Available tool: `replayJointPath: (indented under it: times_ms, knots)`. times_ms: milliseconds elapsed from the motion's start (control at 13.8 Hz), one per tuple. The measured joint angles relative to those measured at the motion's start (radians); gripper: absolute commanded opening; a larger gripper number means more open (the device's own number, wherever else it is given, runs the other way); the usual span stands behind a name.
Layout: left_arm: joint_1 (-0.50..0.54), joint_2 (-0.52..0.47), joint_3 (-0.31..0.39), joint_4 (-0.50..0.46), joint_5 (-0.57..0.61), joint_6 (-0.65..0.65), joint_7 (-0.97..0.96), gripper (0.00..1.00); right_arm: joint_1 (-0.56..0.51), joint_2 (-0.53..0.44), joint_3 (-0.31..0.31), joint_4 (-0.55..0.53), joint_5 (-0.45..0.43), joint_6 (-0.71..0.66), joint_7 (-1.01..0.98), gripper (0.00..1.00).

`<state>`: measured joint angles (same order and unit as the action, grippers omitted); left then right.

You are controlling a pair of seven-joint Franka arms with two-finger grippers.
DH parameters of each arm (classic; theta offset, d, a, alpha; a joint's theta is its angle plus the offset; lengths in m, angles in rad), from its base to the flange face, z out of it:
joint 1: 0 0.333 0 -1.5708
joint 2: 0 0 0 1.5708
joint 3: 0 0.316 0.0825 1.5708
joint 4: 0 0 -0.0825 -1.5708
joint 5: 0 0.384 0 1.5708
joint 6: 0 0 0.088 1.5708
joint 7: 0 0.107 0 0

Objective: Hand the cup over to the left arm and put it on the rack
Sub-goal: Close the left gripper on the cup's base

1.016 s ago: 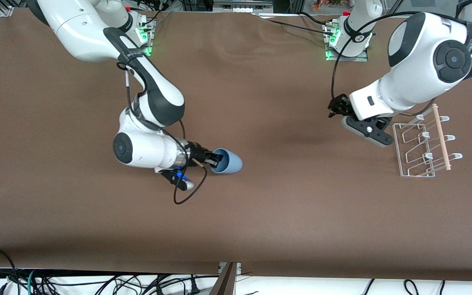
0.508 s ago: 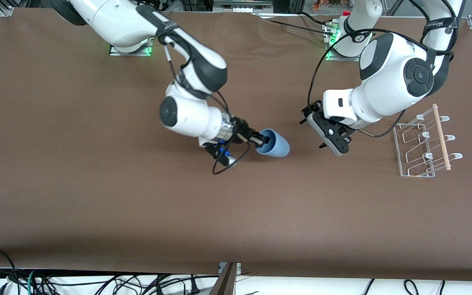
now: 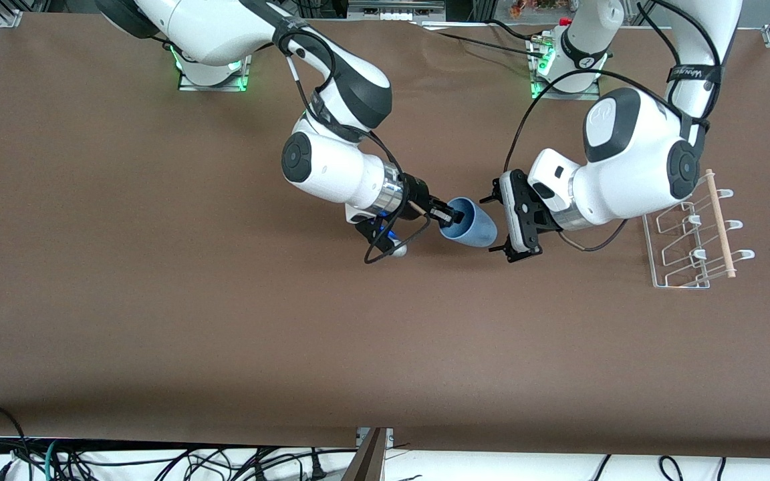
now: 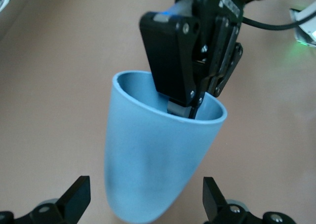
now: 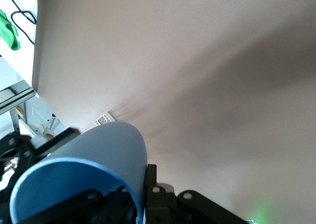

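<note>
The cup's rim has to stay free for the white wire rack. My left gripper will next pick up the cup by its closed base.
The light-blue cup is held on its side in the air over the middle of the table. My right gripper is shut on its rim, one finger inside and one outside, as the right wrist view shows: gripper, cup. My left gripper is open and faces the cup's closed base. In the left wrist view the cup has its base between the left gripper's spread fingers, with a gap on each side. The white wire rack with its wooden dowel stands at the left arm's end of the table.
The brown table stretches wide toward the front camera. Both arm bases with green lights stand along its farthest edge. The right arm's loose black cable hangs under its wrist. Cables lie below the table's near edge.
The right arm has carried the cup toward the left arm's end. The left arm has swung away from the rack and turned its open gripper around the cup's base.
</note>
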<state>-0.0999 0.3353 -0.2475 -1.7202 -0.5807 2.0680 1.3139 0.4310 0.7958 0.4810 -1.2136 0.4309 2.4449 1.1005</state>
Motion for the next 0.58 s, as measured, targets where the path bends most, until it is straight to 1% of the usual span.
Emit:
replayJointPath:
  times_ms: [145,218,290,363,435,508,580]
  knots:
    - [0.003,0.024,0.000,0.000,-0.084,0.010,0.123,1.00,0.002,0.000,0.000,0.008,0.000,0.000,0.001,0.00]
    - [0.003,0.029,-0.001,0.000,-0.106,0.010,0.169,1.00,0.004,0.000,0.001,0.012,0.000,0.000,0.001,0.00]
    - [0.002,0.031,-0.002,0.000,-0.117,0.010,0.202,0.95,0.006,0.000,0.001,0.016,0.000,0.000,0.001,0.00]
    - [0.000,0.031,-0.004,0.001,-0.124,0.010,0.219,0.45,0.006,0.000,0.001,0.019,0.000,0.000,0.001,0.00]
    - [-0.003,0.031,-0.005,0.002,-0.125,0.010,0.227,0.23,0.006,0.000,0.001,0.022,0.000,0.000,0.001,0.00]
    - [-0.004,0.031,-0.005,0.003,-0.125,0.010,0.230,0.09,0.006,0.000,0.000,0.023,0.000,-0.001,0.002,0.00]
    - [-0.004,0.031,-0.004,0.005,-0.125,0.013,0.232,0.07,0.006,0.000,0.001,0.023,0.002,-0.003,0.003,0.08]
